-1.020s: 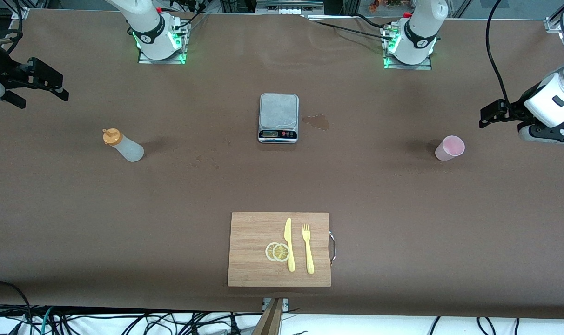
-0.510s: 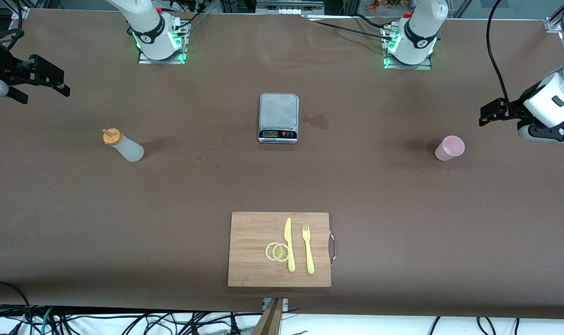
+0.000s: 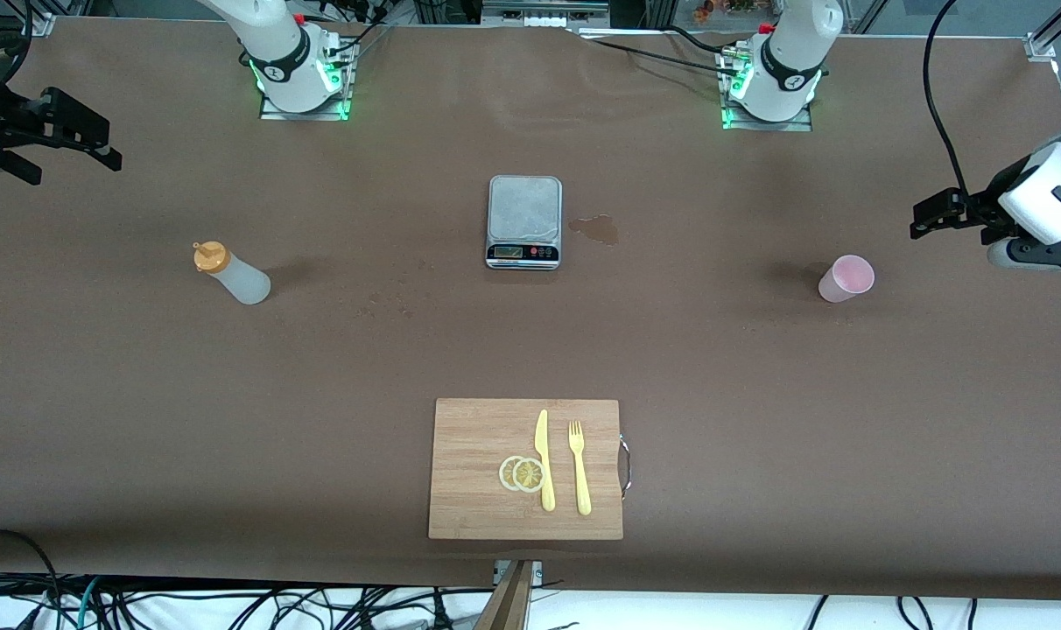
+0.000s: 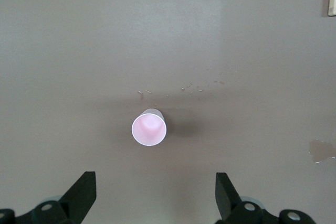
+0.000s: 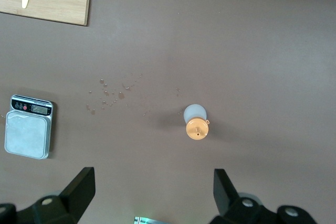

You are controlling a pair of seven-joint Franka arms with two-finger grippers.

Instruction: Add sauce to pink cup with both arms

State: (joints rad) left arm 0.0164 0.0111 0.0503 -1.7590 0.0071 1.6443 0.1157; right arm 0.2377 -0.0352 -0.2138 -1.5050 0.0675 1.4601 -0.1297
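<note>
My left gripper grabs the pink cup by its rim [image 3: 871, 279] next, to keep the cup's opening [image 3: 853, 275] free to take the sauce.
The sauce bottle [image 3: 233, 276], whitish with an orange cap, stands on the brown table toward the right arm's end. It also shows in the right wrist view [image 5: 196, 121]. The pink cup [image 3: 846, 278] stands upright toward the left arm's end and shows in the left wrist view [image 4: 149, 128]. My right gripper [image 3: 73, 168] hangs open and empty in the air over the table's edge at the right arm's end, apart from the bottle; it also shows in its wrist view [image 5: 153, 190]. My left gripper [image 3: 924, 220] is open and empty, up in the air beside the cup; it also shows in its wrist view [image 4: 155, 195].
A steel kitchen scale [image 3: 523, 220] sits mid-table with a wet stain [image 3: 595, 229] beside it. A wooden cutting board [image 3: 478, 472] lies nearer the front camera with a yellow knife [image 3: 544, 459], a fork [image 3: 579, 468] and lemon slices [image 3: 522, 473].
Both grippers have drifted slightly outward toward their own ends of the table, and my right one a little upward in the front view. The bottle and the cup have not moved.
</note>
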